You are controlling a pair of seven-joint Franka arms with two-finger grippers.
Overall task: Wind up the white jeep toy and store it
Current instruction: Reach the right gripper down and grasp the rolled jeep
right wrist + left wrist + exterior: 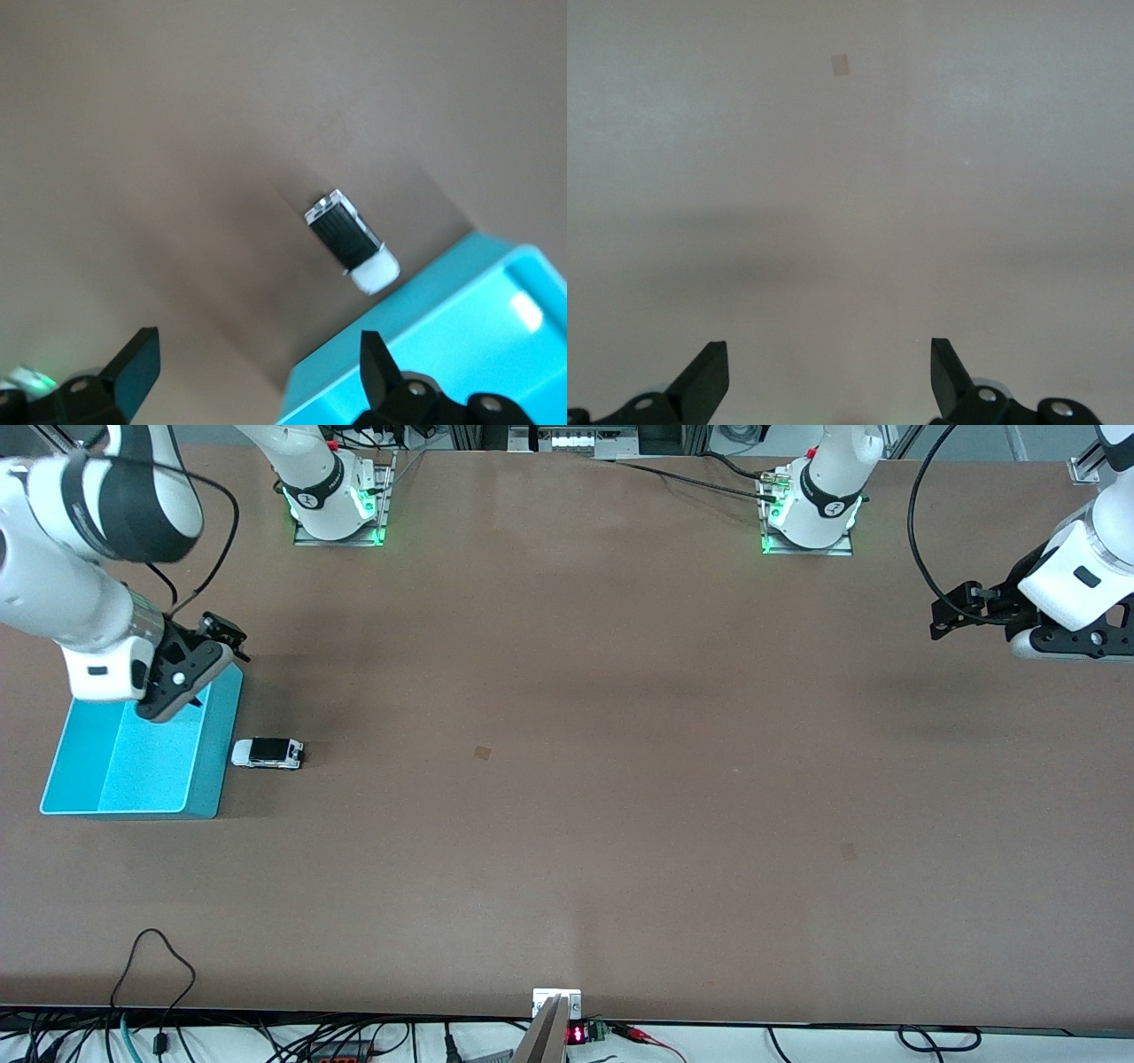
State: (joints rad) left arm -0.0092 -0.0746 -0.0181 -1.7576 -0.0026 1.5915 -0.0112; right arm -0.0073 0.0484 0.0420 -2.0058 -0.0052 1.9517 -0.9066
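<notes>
I should next use my right gripper to grab the white jeep toy by its black-roofed body (272, 750) (346, 235), so that I can store it in the turquoise bin.
The white jeep toy (267, 753), a tiny white car with a black roof, stands on the table beside the turquoise bin (217, 755), on the side toward the left arm's end. It also shows in the right wrist view (352, 241), next to the bin's corner (443, 345). My right gripper (223, 636) hangs open and empty over the bin's corner nearest the robots' bases, above and apart from the jeep; its own view shows the jaws wide apart (257, 363). My left gripper (950, 613) waits open and empty above bare table at the left arm's end (828, 372).
The bin holds nothing that I can see. A small tape patch (482, 752) lies mid-table; another patch (849, 851) lies nearer the front camera and also shows in the left wrist view (840, 65). Cables and a clamp (556, 1005) run along the table's front edge.
</notes>
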